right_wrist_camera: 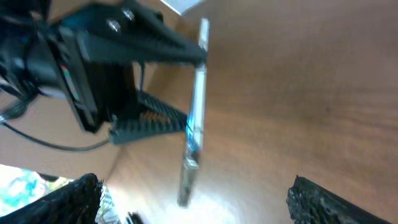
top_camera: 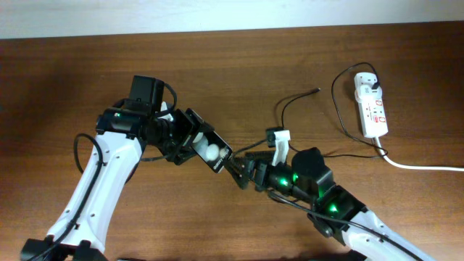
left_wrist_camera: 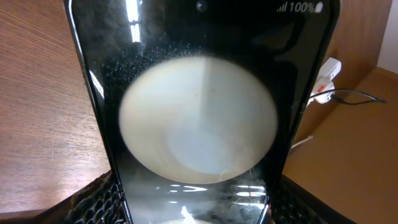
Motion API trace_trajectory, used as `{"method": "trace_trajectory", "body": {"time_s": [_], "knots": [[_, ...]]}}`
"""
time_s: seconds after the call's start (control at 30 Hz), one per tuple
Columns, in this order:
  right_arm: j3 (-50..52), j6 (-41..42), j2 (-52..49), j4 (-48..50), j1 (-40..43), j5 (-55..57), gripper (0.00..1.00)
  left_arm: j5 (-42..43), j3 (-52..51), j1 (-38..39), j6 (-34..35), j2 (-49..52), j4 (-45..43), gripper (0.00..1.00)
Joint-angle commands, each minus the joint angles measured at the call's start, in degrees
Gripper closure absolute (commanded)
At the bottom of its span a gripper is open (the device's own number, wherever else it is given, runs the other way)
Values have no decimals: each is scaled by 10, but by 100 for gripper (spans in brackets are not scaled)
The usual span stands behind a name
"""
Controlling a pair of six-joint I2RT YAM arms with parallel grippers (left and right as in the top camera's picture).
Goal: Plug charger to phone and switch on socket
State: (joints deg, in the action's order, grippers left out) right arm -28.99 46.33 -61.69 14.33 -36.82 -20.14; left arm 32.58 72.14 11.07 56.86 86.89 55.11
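My right gripper isn't ready to close yet: the phone's end (top_camera: 223, 161) (right_wrist_camera: 194, 124) lies beyond its fingers, and they would miss it now. My right gripper should first move about 4 cm outward and about 3 cm to the left, toward the phone's end, and then close on it.
My left gripper (top_camera: 183, 142) is shut on the phone (top_camera: 210, 150) and holds it tilted above the table. In the left wrist view the phone's glossy black face (left_wrist_camera: 199, 74) fills the frame, with a finger on each side. My right gripper (top_camera: 240, 173) is open and empty at the phone's lower right end. In the right wrist view (right_wrist_camera: 194, 183) its fingers are wide apart, with the phone edge-on (right_wrist_camera: 195, 112) ahead. The charger (top_camera: 336, 98) lies looped on the table, its connector tip (top_camera: 317, 90) free. Its black plug sits in the white socket (top_camera: 371, 109) at the far right.
The socket's thick white cord (top_camera: 420, 167) runs off the right edge. The socket also shows in the left wrist view (left_wrist_camera: 326, 78), beyond the phone. The charger's loops lie between my right arm and the socket.
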Motion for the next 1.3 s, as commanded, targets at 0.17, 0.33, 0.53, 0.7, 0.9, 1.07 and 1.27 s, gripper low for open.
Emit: {"method": "trace_trajectory", "body": {"time_s": [0.17,0.33,0.53,0.7,0.9,1.07,1.27], "knots": [[-10,11,-83,86,-7,16,14,28,1,-4,8,-6,-4,43],[-10,11,-111,139,-8,16,23,47,1,-3,15,-6,-4,43],[-10,11,-136,179,-56,80,30,47,1,-3,30,-6,-6,43],[-10,55,-136,189,-67,131,37,47,1,-3,29,-6,-6,43],[-10,67,-137,207,-70,134,42,47,1,-3,30,-6,-6,43],[-10,67,-137,207,-75,134,44,46,1,-2,35,-6,-7,43],[-10,67,-137,205,-75,138,50,45,1,29,40,-6,-39,44]]}}
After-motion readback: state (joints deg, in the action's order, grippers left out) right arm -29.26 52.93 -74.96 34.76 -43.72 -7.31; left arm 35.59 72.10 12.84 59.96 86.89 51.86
